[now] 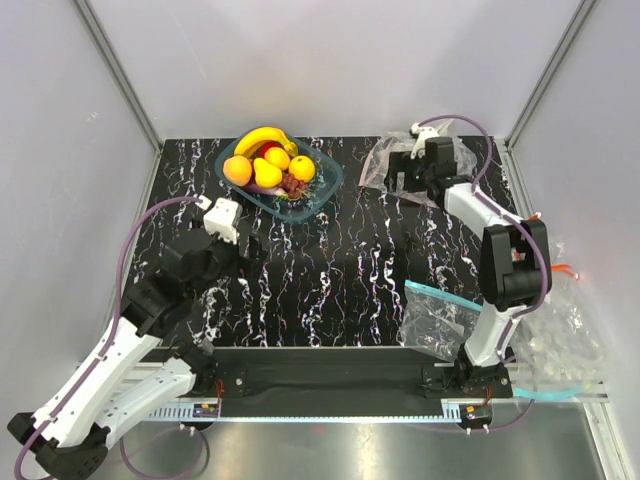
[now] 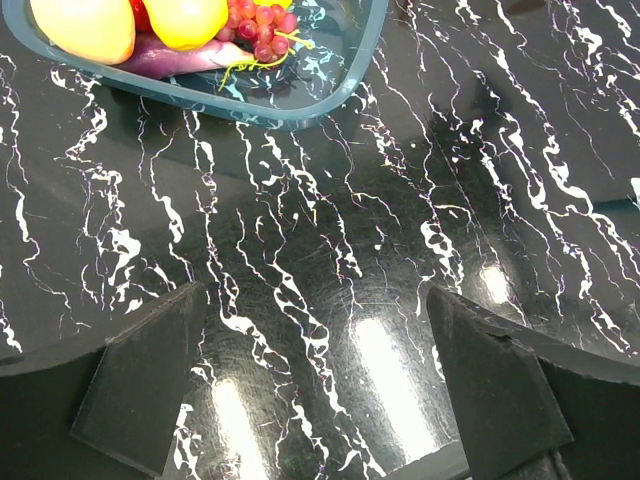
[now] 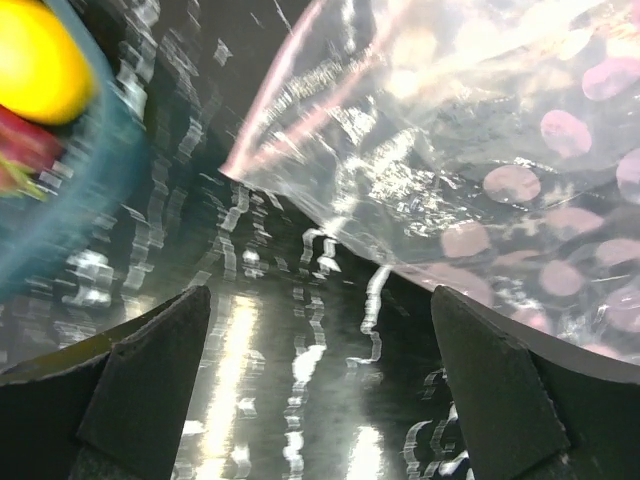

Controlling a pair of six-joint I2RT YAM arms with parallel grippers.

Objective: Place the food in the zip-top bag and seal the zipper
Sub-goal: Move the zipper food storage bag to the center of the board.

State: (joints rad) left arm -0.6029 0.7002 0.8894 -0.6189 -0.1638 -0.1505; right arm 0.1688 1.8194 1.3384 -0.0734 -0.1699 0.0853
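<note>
My right gripper grabs the zip-top bag's near side behind the zipper [image 1: 394, 190] [image 3: 372, 232] next, to pull the bag closer while leaving the bag's opening free.
The food [image 1: 268, 160] is piled in a teal dish [image 1: 323, 192] at the back of the table: a banana, lemons, orange rounds and a dark red grape cluster [image 2: 260, 25]. The zip-top bag [image 1: 380, 160], clear with dots, lies at the back right; its pink-red zipper [image 3: 290, 110] runs along the mouth edge. My right gripper [image 3: 320, 390] hovers open just in front of the bag's [image 3: 450, 150] mouth corner, with nothing between its fingers. Short of the dish [image 2: 300, 110], my left gripper [image 2: 315, 390] stands open and empty over bare table.
A second clear bag with a teal-blue strip [image 1: 440, 310] lies by the right arm's base. More crumpled clear plastic [image 1: 560, 335] sits off the table's right edge. Grey walls close in the back and sides.
</note>
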